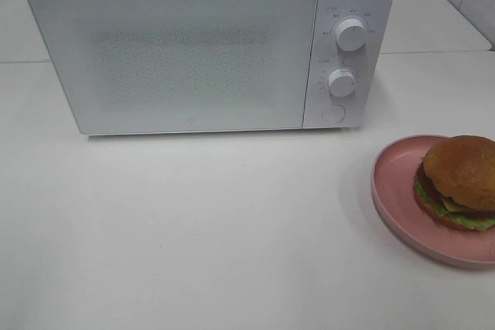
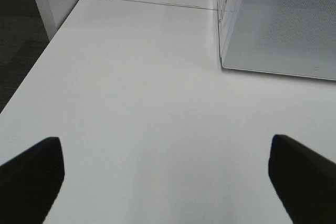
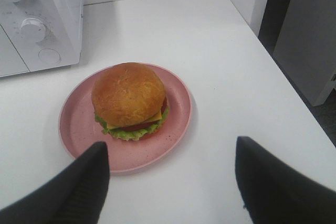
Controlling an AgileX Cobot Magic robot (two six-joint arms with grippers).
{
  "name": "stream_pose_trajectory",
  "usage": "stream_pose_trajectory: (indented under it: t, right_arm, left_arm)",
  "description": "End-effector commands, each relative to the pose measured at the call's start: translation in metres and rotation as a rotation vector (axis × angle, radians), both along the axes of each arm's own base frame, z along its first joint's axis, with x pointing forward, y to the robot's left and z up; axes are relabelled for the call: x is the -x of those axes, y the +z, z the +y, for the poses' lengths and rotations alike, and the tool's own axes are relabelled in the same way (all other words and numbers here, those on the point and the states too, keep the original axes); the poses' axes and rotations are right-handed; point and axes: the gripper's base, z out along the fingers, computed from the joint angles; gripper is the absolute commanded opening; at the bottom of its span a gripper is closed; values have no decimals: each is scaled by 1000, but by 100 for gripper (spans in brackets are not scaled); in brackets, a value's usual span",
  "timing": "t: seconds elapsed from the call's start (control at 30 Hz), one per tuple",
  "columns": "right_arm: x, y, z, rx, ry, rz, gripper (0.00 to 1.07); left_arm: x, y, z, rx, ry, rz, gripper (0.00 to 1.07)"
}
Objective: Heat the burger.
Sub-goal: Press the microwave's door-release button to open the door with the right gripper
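Observation:
I need to carry the burger to the microwave (image 1: 209, 44) for heating, so my right gripper should next grab the pink plate by its rim (image 1: 379, 195).
The burger (image 1: 458, 182) (image 3: 129, 100), with a golden-brown bun, green lettuce and yellow cheese, rests on a pink plate (image 1: 390, 191) (image 3: 76, 124) at the table's right edge. Behind it a white microwave (image 1: 209, 44) (image 3: 39, 19) stands with its door shut. My right gripper (image 3: 170, 174) hovers open just short of the plate, one finger (image 3: 84, 182) over the rim and nothing between the fingers. My left gripper (image 2: 165, 174) is open above bare table, left of the microwave (image 2: 278, 24). Neither gripper shows in the exterior high view.
Two round knobs (image 1: 350, 35) (image 1: 341, 82) and a round button (image 1: 333, 113) sit on the microwave's right panel. The white table (image 1: 193, 229) ends close to the right of the plate (image 3: 294, 93), and its left edge (image 2: 37, 72) drops to dark floor.

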Motion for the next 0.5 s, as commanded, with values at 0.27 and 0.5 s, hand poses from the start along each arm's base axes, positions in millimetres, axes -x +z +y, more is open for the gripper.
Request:
stream_pose_trajectory:
  t: [0.27, 0.5]
  right_arm:
    - [-42, 28, 0, 52, 40, -61, 67]
    - [-80, 29, 0, 51, 60, -16, 67]
  left_arm:
    - [3, 0, -1, 2, -8, -29, 98]
    - [3, 0, -1, 2, -8, -29, 98]
